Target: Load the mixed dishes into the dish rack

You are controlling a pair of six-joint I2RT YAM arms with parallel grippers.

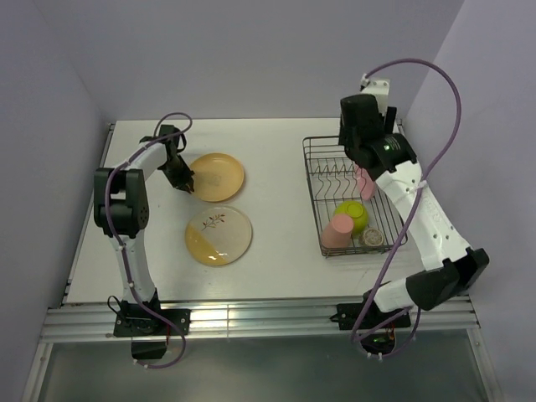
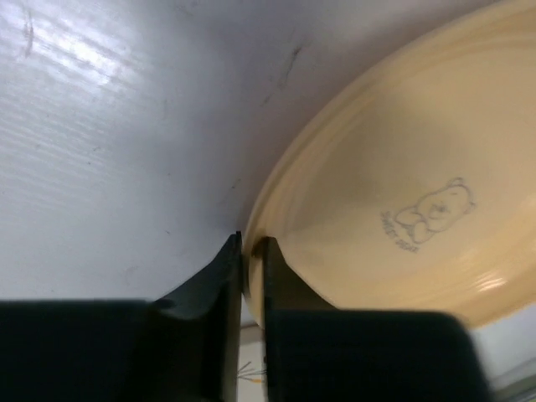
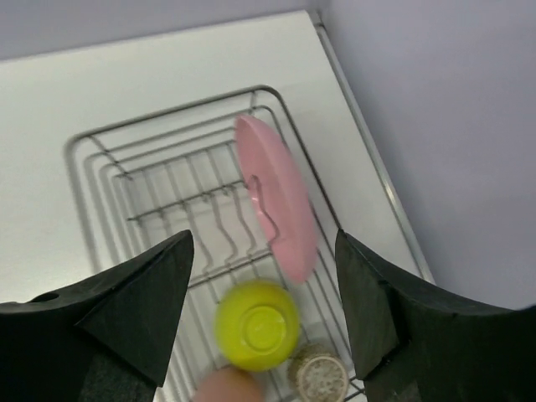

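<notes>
My right gripper grabs the orange plate by its rack-side rim (image 1: 242, 177) next, since the plate's body stays free to slot into the dividers.
My left gripper (image 1: 186, 182) is shut on the left rim of the orange plate (image 1: 216, 176), which lies on the table; in the left wrist view the fingers (image 2: 224, 276) pinch the plate's edge (image 2: 394, 193). The cream-and-yellow twig plate (image 1: 219, 235) lies flat in front of it. The dish rack (image 1: 322, 180) holds the pink plate (image 3: 276, 197) upright in the dividers, the lime-green bowl (image 3: 257, 325) upside down, the pink cup (image 1: 338, 231) and the speckled grey bowl (image 3: 318, 378). My right gripper (image 3: 264, 276) is open and empty above the rack.
Grey walls enclose the white table (image 1: 276, 268) on the left, back and right. The rack sits close to the right wall. A metal rail (image 1: 251, 318) runs along the near edge.
</notes>
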